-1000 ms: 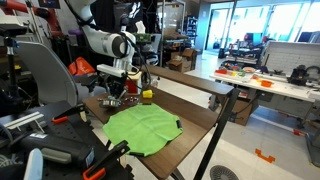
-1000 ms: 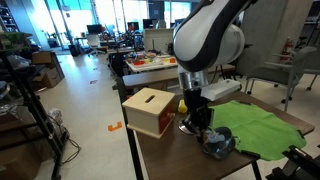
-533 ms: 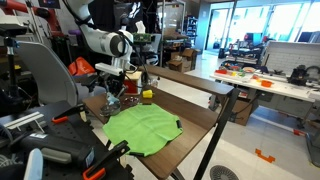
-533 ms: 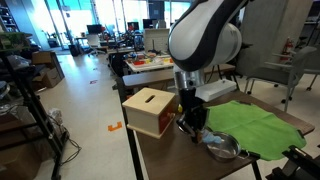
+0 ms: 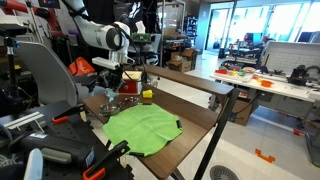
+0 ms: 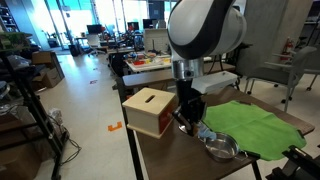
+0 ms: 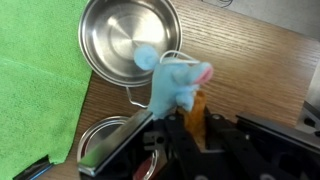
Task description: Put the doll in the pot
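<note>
I should wait to open my gripper, as only the doll's head is over the pot's near rim and the doll would land short of the pot [image 6: 221,149].
The doll [image 7: 175,85], a small blue soft figure with an orange-tan part, is pinched between my gripper's [image 7: 186,122] fingers by its orange part. The pot [image 7: 130,42], shallow shiny metal and empty, stands on the wooden table just past the doll. The doll's head overlaps the pot's near rim in the wrist view. In an exterior view my gripper [image 6: 189,113] hangs above the table between the box and the pot [image 6: 221,149], with the doll [image 6: 200,130] dangling below it. The gripper [image 5: 124,88] also shows in an exterior view.
A tan box with a red side [image 6: 150,110] stands close beside the gripper. A green cloth [image 6: 256,124] lies past the pot, also seen in the wrist view [image 7: 35,85]. A small yellow object [image 5: 147,95] sits on the table. A second shiny metal piece [image 7: 105,148] lies by the fingers.
My gripper has risen and shifted from over the pot toward the box, carrying the doll with it. The pot has stayed in place.
</note>
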